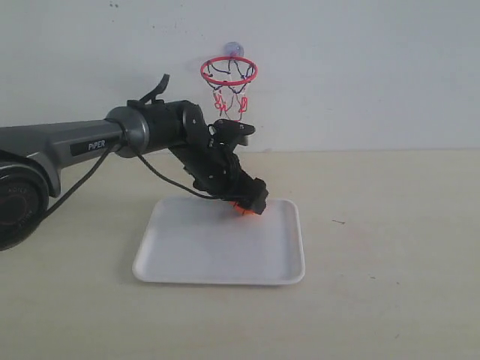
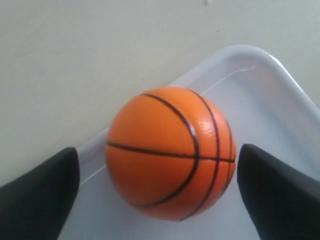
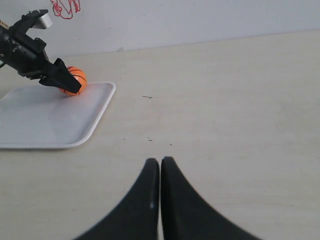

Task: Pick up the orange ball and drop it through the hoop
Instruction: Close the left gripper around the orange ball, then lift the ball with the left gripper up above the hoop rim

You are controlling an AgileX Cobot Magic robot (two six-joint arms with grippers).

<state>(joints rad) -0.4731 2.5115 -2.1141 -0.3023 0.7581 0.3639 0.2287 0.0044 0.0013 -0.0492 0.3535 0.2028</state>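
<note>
My left gripper's fingers are on either side of the orange ball, so they should close now and would hold it.
The orange ball (image 2: pixel 170 152) rests in the far right corner of the white tray (image 1: pixel 225 251). My left gripper (image 2: pixel 157 150) is open and straddles it, one black finger (image 2: pixel 42 197) on each side. A narrow gap shows on one side; on the other the finger is almost touching. In the exterior view the ball (image 1: pixel 241 209) peeks out under the left gripper (image 1: pixel 251 201). The hoop (image 1: pixel 229 71) hangs on the back wall by its suction cup (image 1: pixel 233 49), above and behind the tray. My right gripper (image 3: pixel 160 160) is shut and empty, well above the bare table, far from the ball (image 3: pixel 77 79).
The left arm (image 1: pixel 82 139) reaches in from the left over the tray's rear edge. The tray (image 3: pixel 50 120) lies on a pale wooden table (image 1: pixel 390 225). The white wall (image 1: pixel 360 67) stands right behind the table.
</note>
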